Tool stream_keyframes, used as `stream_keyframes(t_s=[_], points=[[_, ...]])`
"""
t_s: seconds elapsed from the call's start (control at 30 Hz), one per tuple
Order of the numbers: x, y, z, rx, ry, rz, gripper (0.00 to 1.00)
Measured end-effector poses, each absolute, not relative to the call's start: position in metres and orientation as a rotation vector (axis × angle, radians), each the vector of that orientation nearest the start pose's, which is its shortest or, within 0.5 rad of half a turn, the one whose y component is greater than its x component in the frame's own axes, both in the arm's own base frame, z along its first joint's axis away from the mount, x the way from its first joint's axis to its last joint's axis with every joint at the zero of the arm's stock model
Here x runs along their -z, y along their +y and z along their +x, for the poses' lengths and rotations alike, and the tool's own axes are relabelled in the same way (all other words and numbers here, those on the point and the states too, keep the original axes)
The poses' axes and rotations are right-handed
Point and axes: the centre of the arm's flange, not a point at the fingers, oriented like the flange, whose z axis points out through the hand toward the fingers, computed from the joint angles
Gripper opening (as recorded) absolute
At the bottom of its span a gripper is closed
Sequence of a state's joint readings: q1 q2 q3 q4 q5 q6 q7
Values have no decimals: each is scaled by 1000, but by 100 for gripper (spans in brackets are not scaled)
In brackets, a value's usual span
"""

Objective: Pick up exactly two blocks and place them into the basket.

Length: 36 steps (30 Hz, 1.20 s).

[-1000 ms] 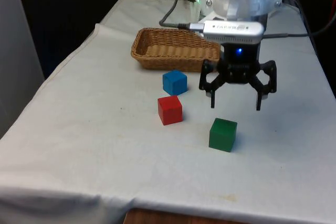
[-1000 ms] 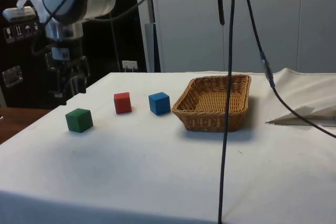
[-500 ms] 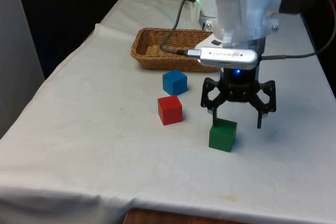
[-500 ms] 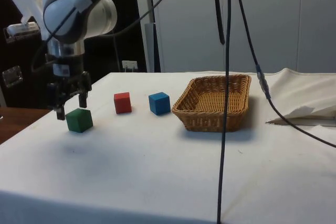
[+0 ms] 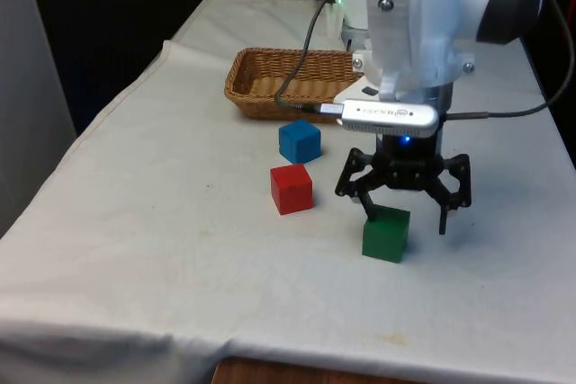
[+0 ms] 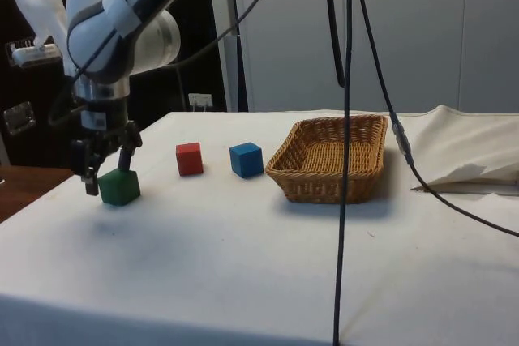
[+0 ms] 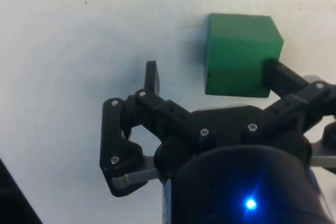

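My gripper is to grab the green block (image 5: 385, 234) next by its opposite sides, so that the first block gets into the basket (image 5: 270, 96).
A green block (image 5: 385, 234) lies on the white cloth nearest the front edge. My gripper (image 5: 405, 220) is open and low over it, offset toward the front view's right. One fingertip (image 7: 274, 70) touches the block's edge, and the other finger (image 7: 151, 77) stands apart over bare cloth. From the side, the gripper (image 6: 104, 177) hangs right at the green block (image 6: 119, 187). A red block (image 5: 292, 188) and a blue block (image 5: 300, 141) sit farther back. Behind those two stands a wicker basket (image 5: 270, 96) with nothing visible inside.
The basket (image 6: 318, 188) is beyond the red block (image 6: 189, 158) and blue block (image 6: 246, 159) in the side view. Black cables (image 6: 345, 160) hang down in front of that camera. The cloth's edge falls away at the front view's left.
The gripper came down and toward the front edge, from above the cloth to the green block. One finger now touches the block, which has shifted slightly.
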State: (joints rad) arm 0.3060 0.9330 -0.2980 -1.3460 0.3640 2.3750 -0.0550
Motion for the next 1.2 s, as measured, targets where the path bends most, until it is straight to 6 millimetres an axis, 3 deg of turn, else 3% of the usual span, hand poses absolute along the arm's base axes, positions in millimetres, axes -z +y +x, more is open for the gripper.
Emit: stream_keyframes(t_s=[0.27,0.37,0.47,0.87,1.07,1.13,1.2], points=[[-224,64,748,221,65,-3084,100],[-229,63,746,213,59,-3083,100],[-227,62,745,205,50,-3085,100],[-185,49,751,195,-39,-3111,100],[-181,49,753,197,-71,-3117,99],[-181,49,754,197,-76,-3116,84],[-182,48,754,199,-77,-3117,61]])
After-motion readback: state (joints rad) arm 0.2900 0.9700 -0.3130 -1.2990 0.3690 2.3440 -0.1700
